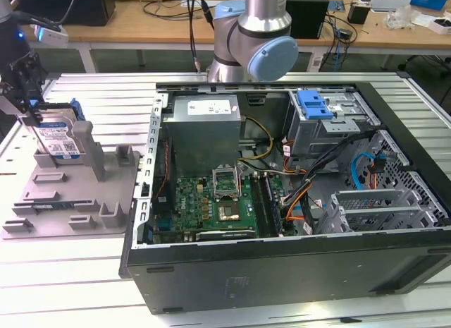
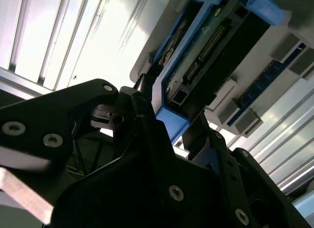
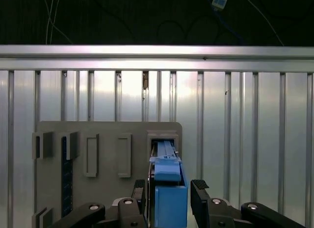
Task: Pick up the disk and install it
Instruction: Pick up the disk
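Observation:
My gripper's fingers are on either side of the disk's blue bracket [image 1: 76, 109] and closing would catch the bracket, so it is time to close now.
The disk [image 1: 62, 134], a silver drive with a blue-and-white label in a blue bracket, stands on edge in a slot of the grey holder [image 1: 77, 201] at the exterior view's left. My gripper [image 1: 34, 115] hangs over its top edge. In the first wrist view the disk's blue bracket [image 3: 170, 198] sits between my two black fingers [image 3: 199, 191], with a thin gap on each side. In the second wrist view my gripper [image 2: 174, 115] straddles the bracket end [image 2: 171, 117] and the disk's connector side [image 2: 206, 46]. The gripper is open around the disk.
An open computer case [image 1: 282, 271] lies to the exterior view's right of the holder. Inside are a grey drive cage with a blue latch [image 1: 314, 106], a power supply [image 1: 204, 130], a motherboard [image 1: 218, 201] and loose cables. The arm's base [image 1: 250, 32] stands behind the case.

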You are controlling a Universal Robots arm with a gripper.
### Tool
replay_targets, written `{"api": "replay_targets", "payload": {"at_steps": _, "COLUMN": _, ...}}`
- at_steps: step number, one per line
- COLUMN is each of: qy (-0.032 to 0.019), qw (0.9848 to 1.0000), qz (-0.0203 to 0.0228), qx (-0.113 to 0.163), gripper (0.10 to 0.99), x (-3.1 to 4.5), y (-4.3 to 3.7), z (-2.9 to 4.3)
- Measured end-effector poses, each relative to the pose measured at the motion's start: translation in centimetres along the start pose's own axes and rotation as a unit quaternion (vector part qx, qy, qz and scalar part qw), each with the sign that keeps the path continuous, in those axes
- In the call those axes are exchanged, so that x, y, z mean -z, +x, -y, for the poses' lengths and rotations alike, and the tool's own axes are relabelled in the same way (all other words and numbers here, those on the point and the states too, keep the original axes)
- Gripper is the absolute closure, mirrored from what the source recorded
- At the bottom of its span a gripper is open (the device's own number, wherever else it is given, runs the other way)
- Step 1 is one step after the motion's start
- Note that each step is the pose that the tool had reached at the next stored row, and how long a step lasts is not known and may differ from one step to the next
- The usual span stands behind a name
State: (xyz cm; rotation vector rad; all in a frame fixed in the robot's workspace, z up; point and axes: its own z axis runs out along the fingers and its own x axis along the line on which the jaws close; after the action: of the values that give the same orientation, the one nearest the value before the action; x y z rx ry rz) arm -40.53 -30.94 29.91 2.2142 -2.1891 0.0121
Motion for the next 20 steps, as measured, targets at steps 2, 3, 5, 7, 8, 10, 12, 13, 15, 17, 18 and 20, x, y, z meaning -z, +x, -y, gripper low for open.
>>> {"api": "replay_targets", "payload": {"at_steps": 2, "qy": 0.0, "qw": 1.0, "qz": -0.0001, "qx": 0.0, "gripper": 0.604, "x": -0.01, "y": -0.02, "z": 0.0}}
{"api": "replay_targets", "payload": {"at_steps": 3, "qy": 0.0, "qw": 1.0, "qz": -0.0002, "qx": 0.0, "gripper": 0.604, "x": -0.02, "y": -0.02, "z": 0.0}}
{"api": "replay_targets", "payload": {"at_steps": 5, "qy": -0.0001, "qw": 1.0, "qz": -0.0004, "qx": 0.0, "gripper": 0.678, "x": -0.05, "y": -0.03, "z": -0.01}}
{"api": "replay_targets", "payload": {"at_steps": 7, "qy": 0.0, "qw": 1.0, "qz": -0.0007, "qx": 0.0, "gripper": 0.678, "x": -0.08, "y": -0.03, "z": -0.03}}
{"api": "replay_targets", "payload": {"at_steps": 8, "qy": 0.0, "qw": 1.0, "qz": -0.0011, "qx": 0.0, "gripper": 0.678, "x": -0.1, "y": -0.03, "z": -0.03}}
{"api": "replay_targets", "payload": {"at_steps": 10, "qy": -0.0001, "qw": 1.0, "qz": -0.0023, "qx": 0.0, "gripper": 0.69, "x": -0.14, "y": -0.03, "z": -0.04}}
{"api": "replay_targets", "payload": {"at_steps": 12, "qy": -0.0001, "qw": 1.0, "qz": -0.0032, "qx": 0.0, "gripper": 0.722, "x": -0.18, "y": -0.04, "z": -0.04}}
{"api": "replay_targets", "payload": {"at_steps": 13, "qy": -0.0001, "qw": 1.0, "qz": -0.0037, "qx": 0.0, "gripper": 0.722, "x": -0.19, "y": -0.04, "z": -0.04}}
{"api": "replay_targets", "payload": {"at_steps": 15, "qy": -0.0001, "qw": 1.0, "qz": -0.0043, "qx": 0.0, "gripper": 0.722, "x": -0.22, "y": -0.04, "z": -0.04}}
{"api": "replay_targets", "payload": {"at_steps": 17, "qy": -0.0001, "qw": 1.0, "qz": -0.0047, "qx": 0.0, "gripper": 0.722, "x": -0.23, "y": -0.03, "z": -0.04}}
{"api": "replay_targets", "payload": {"at_steps": 18, "qy": -0.0001, "qw": 1.0, "qz": -0.0049, "qx": 0.0, "gripper": 0.722, "x": -0.24, "y": -0.04, "z": -0.05}}
{"api": "replay_targets", "payload": {"at_steps": 20, "qy": -0.0001, "qw": 1.0, "qz": -0.005, "qx": 0.0, "gripper": 0.722, "x": -0.24, "y": -0.04, "z": -0.05}}
